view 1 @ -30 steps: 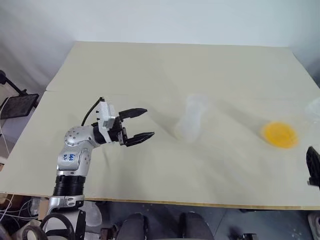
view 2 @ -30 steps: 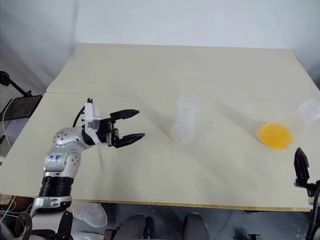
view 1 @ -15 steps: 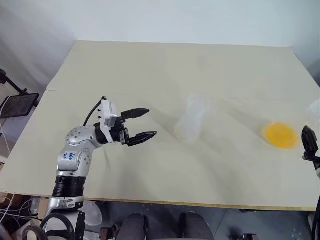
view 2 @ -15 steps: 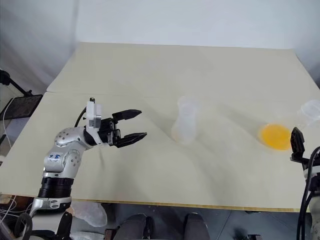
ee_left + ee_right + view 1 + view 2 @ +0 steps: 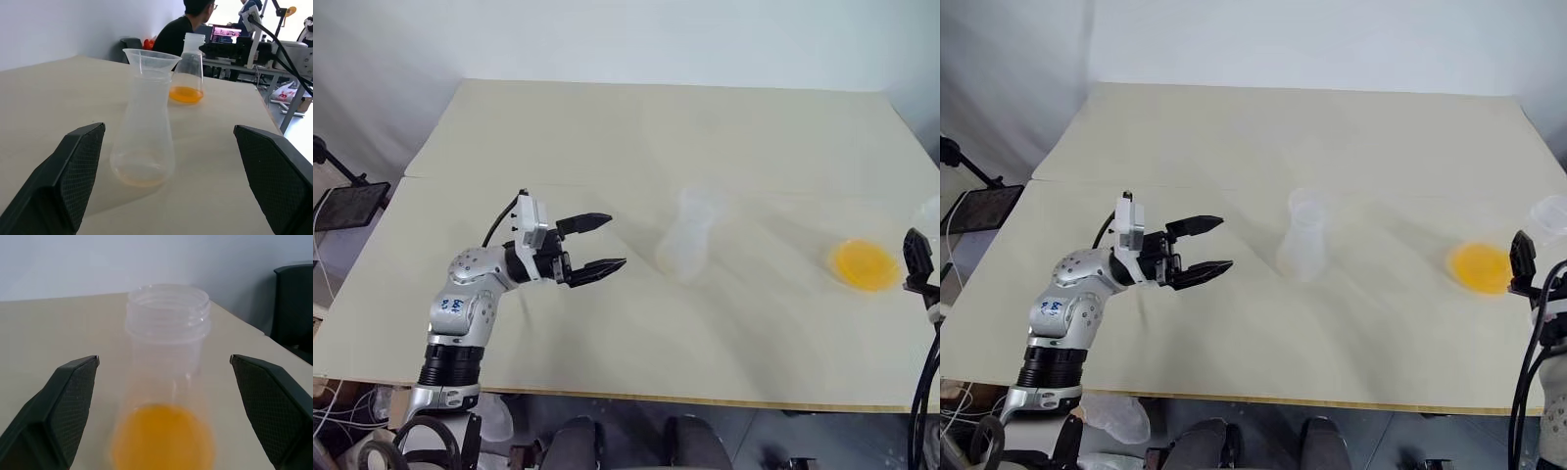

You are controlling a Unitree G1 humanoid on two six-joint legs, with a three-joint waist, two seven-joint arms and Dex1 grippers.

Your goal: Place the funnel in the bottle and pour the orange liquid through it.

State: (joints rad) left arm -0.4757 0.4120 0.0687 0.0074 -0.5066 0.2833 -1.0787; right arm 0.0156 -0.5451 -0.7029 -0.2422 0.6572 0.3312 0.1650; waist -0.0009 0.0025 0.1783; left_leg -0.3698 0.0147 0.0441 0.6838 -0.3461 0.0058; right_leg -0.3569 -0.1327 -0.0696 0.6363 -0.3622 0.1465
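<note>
The right gripper's fingers don't reach the flask's neck (image 5: 167, 340) and would miss it if they closed now. The right gripper needs to move toward it first, then close on it.
The bottle (image 5: 685, 245), a clear flask, stands upright mid-table, and the see-through funnel (image 5: 151, 58) sits in its mouth. My left gripper (image 5: 615, 241) hovers to its left, open and empty, pointing at it with a gap between them. The orange liquid (image 5: 864, 264) lies in the bottom of a second clear flask (image 5: 167, 318) with a threaded neck, near the table's right edge. My right gripper (image 5: 164, 360) is open just short of that flask, one finger either side of its line and not touching it. One of its fingers (image 5: 914, 257) shows beside the liquid.
The beige table (image 5: 636, 137) is bare behind and in front of the flasks. Its right edge runs close to the orange flask. A black stand (image 5: 347, 206) is off the left side. Beyond the table a person (image 5: 183, 29) sits at a desk with screens.
My right gripper has come up and forward along the table's right edge, from below the orange flask to beside it. The left gripper has edged right, towards the bottle, and both flasks have stayed put.
</note>
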